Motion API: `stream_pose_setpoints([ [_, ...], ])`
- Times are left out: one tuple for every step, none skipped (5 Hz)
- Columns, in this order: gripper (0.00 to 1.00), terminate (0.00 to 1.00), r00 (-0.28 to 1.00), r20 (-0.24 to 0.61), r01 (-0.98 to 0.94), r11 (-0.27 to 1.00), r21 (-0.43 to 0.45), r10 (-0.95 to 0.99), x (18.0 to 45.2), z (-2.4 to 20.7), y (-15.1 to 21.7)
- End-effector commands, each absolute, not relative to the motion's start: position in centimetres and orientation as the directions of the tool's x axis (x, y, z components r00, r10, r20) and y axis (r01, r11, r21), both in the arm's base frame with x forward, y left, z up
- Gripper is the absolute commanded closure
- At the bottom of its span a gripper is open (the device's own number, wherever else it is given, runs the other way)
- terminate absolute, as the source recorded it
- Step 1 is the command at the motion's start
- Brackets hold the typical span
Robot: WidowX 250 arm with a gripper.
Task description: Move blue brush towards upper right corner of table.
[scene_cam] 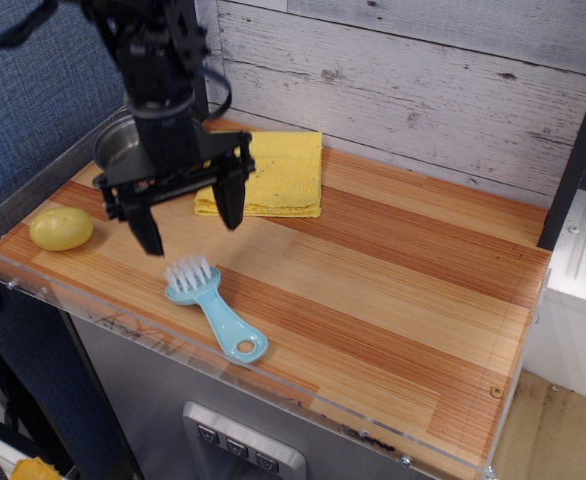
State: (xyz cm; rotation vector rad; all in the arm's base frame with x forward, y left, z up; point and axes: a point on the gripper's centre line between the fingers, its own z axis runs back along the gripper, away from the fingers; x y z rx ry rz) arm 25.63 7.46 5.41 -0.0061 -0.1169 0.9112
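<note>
The blue brush needs to go toward the upper right corner of the table, so my gripper will next grab the brush by its bristled head (191, 280).
The blue brush (213, 306) lies flat on the wooden table (393, 290) near its front edge, white bristles up at the left, handle with a hole pointing to the lower right. My black gripper (190, 228) hangs just above and behind the bristle head. It is open and empty, with one finger at the left and one at the right, wider apart than the brush head. It does not touch the brush.
A yellow cloth (278, 170) lies at the back, partly behind the arm. A steel bowl (115, 143) sits at the back left, mostly hidden by the arm. A yellow potato (61, 228) lies at the left edge. A clear acrylic rim (303, 400) borders the table.
</note>
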Motion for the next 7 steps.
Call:
stream_pose_setpoints([
  [0.00,0.00,0.687,0.147,-0.716,0.697,-0.030,0.712,24.6,5.0,7.3],
  [0.00,0.00,0.694,0.136,-0.713,0.701,-0.013,0.707,24.0,4.2,7.5],
  [0.00,0.00,0.697,0.140,-0.711,0.703,0.006,0.704,23.6,3.2,7.8],
  [0.00,0.00,0.701,0.152,-0.707,0.707,0.020,0.697,23.7,2.7,7.8],
  [0.00,0.00,0.698,0.164,-0.709,0.705,0.016,0.697,24.1,2.9,7.4],
  [0.00,0.00,0.697,0.170,-0.708,0.706,0.010,0.697,24.3,2.8,7.2],
  [1.00,0.00,0.702,0.190,-0.699,0.715,0.003,0.686,24.4,2.9,7.3],
])
